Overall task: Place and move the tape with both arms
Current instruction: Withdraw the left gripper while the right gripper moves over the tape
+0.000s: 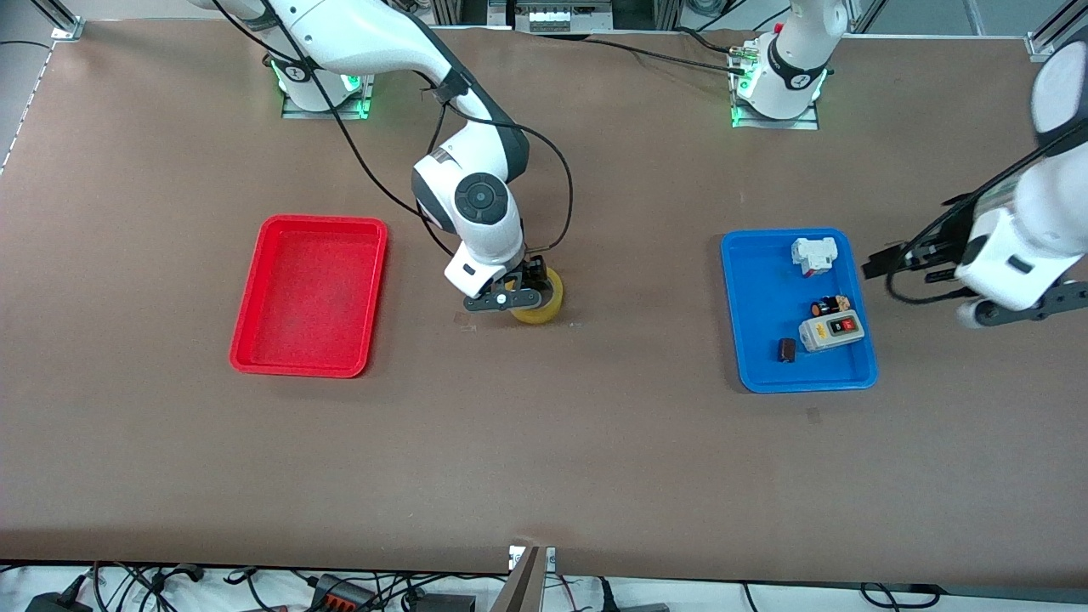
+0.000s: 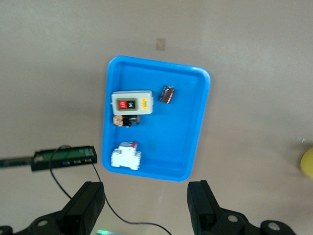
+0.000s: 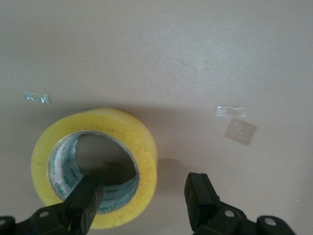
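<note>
My right gripper needs to go lower before it closes on the tape, because its fingers are still above the tape's side (image 3: 147, 164) and hole (image 3: 105, 152).
The tape (image 1: 544, 303), a yellowish roll, lies flat on the brown table between the two trays. My right gripper (image 1: 517, 299) is down at it and open. In the right wrist view the gripper (image 3: 143, 190) straddles the roll's wall (image 3: 100, 120): one finger stands over the hole, the other outside the roll. It grips nothing. My left gripper (image 1: 1033, 308) hangs open and empty in the air at the left arm's end of the table, beside the blue tray. In the left wrist view (image 2: 146, 196) its fingers stand wide apart, and the tape's edge (image 2: 308, 164) shows.
A red tray (image 1: 246, 340) lies toward the right arm's end. A blue tray (image 1: 739, 340), also in the left wrist view (image 2: 115, 66), holds a grey button box (image 1: 831, 331), a white part (image 1: 813, 255) and small dark parts (image 1: 787, 349).
</note>
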`<state>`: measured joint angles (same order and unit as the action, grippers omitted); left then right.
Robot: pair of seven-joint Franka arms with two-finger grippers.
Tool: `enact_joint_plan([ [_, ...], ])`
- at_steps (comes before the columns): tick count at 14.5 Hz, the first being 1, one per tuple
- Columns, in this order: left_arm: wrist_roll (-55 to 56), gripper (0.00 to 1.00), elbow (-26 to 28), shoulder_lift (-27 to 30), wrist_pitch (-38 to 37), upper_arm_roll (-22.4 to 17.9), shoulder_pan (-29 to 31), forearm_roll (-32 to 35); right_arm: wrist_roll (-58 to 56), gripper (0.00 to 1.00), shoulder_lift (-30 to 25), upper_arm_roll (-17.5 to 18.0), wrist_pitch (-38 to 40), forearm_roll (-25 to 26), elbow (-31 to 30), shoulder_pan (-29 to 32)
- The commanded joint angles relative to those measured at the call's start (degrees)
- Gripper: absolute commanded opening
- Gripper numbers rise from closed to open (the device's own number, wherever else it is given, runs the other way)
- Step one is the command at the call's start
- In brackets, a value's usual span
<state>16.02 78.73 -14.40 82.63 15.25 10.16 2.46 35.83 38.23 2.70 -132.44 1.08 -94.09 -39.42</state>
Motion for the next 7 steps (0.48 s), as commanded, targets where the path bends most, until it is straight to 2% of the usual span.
enact_joint_plan([
  [1,-7.04,1.0,3.71,4.73,-0.1,-10.12,-6.09,-3.51,0.91,0.98,1.41,-0.42,-1.51,0.41,0.48,-0.84],
  [3,-7.31,1.0,5.19,7.52,0.25,-14.53,-10.4,-5.01,1.0,0.98,2.37,-0.42,-1.86,0.32,0.48,-0.75],
  [4,-7.31,1.0,6.94,9.2,1.12,-15.51,-12.59,-4.93,1.0,0.98,2.55,-0.42,-2.29,0.32,0.48,-0.66],
  [7,-7.31,1.0,8.98,10.18,5.69,-15.69,-13.85,-5.01,0.91,0.97,2.91,-0.42,-2.47,0.32,0.57,-0.31],
])
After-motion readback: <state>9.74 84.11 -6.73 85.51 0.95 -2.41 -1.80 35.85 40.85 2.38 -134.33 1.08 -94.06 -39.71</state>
